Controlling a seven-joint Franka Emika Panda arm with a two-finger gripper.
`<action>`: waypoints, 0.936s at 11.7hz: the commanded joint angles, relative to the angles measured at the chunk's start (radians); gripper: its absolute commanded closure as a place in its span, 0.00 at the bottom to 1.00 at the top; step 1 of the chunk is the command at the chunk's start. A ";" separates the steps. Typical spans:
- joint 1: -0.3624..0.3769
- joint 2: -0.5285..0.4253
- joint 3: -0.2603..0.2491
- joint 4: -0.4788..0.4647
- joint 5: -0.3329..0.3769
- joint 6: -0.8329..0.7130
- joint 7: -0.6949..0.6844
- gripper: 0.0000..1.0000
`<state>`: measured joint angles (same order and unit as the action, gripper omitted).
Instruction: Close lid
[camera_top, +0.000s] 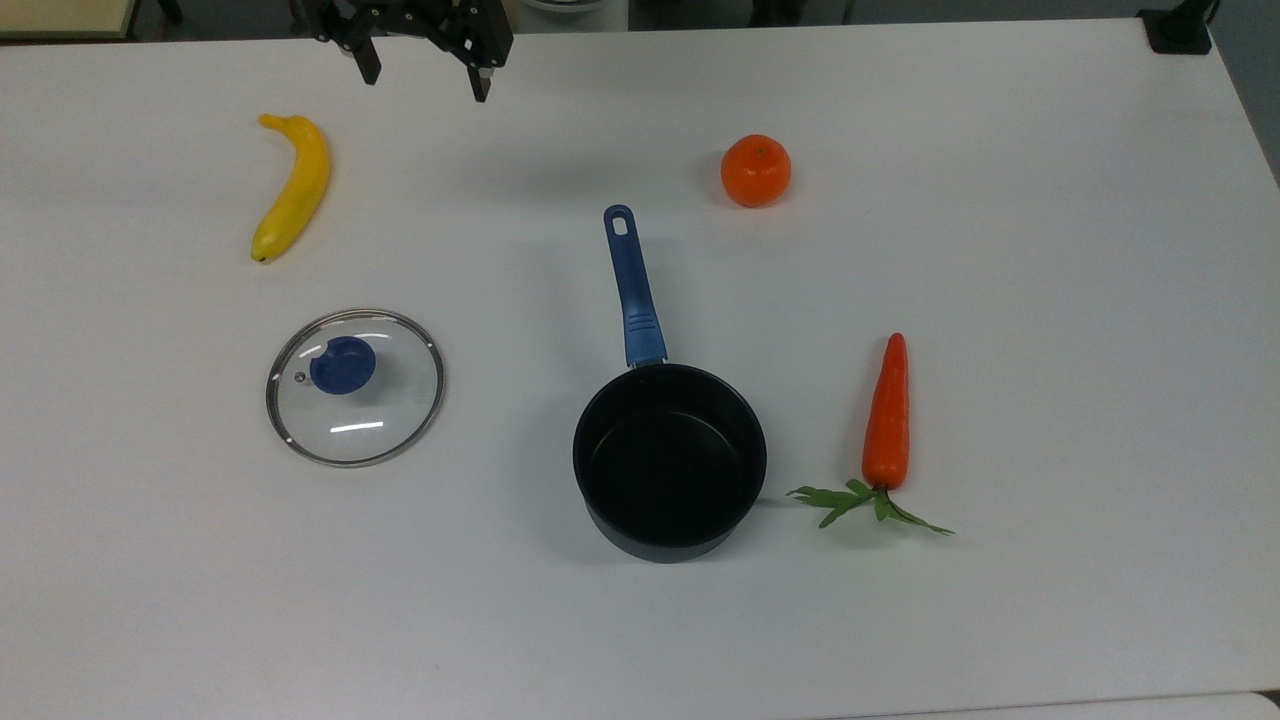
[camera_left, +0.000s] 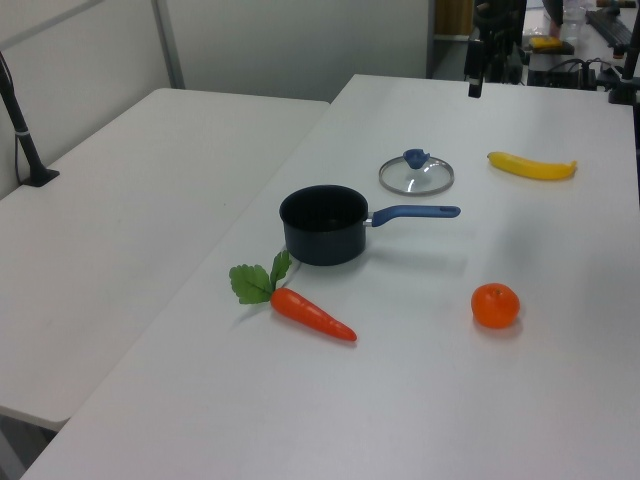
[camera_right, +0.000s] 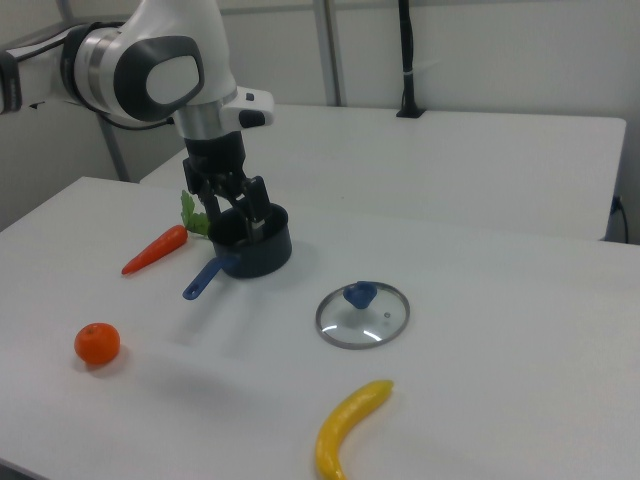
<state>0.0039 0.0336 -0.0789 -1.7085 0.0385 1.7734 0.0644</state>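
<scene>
The gripper takes hold of the lid by its blue knob (camera_left: 416, 158) next, which stands up narrow, since the glass lid (camera_left: 416, 180) lies flat and wide on the tabletop.
The lid (camera_top: 355, 387) is clear glass with a metal rim and a blue knob. It lies flat on the white table (camera_top: 1000, 250), on the top view's left, apart from the pot; it also appears as the lid (camera_left: 416, 175) and the lid (camera_right: 363, 315). The black saucepan (camera_top: 670, 460) with its blue handle (camera_top: 632, 290) stands open and empty at the centre. My gripper (camera_top: 425, 80) hangs open above the table's far edge in the top view, well away from the lid, holding nothing. In the right view the gripper (camera_right: 235, 222) appears in front of the saucepan (camera_right: 255, 245).
A yellow banana (camera_top: 293, 187) lies beyond the lid, near the gripper. An orange (camera_top: 756, 171) sits to the right of the handle's tip in the top view. A carrot (camera_top: 887, 415) with green leaves lies right of the saucepan.
</scene>
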 joint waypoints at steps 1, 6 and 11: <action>-0.019 -0.029 0.018 -0.016 -0.019 -0.023 -0.015 0.00; -0.016 -0.026 0.016 -0.016 -0.016 -0.017 -0.008 0.00; -0.016 -0.023 0.007 0.004 -0.002 -0.020 -0.018 0.00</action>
<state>-0.0055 0.0303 -0.0759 -1.7019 0.0350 1.7734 0.0628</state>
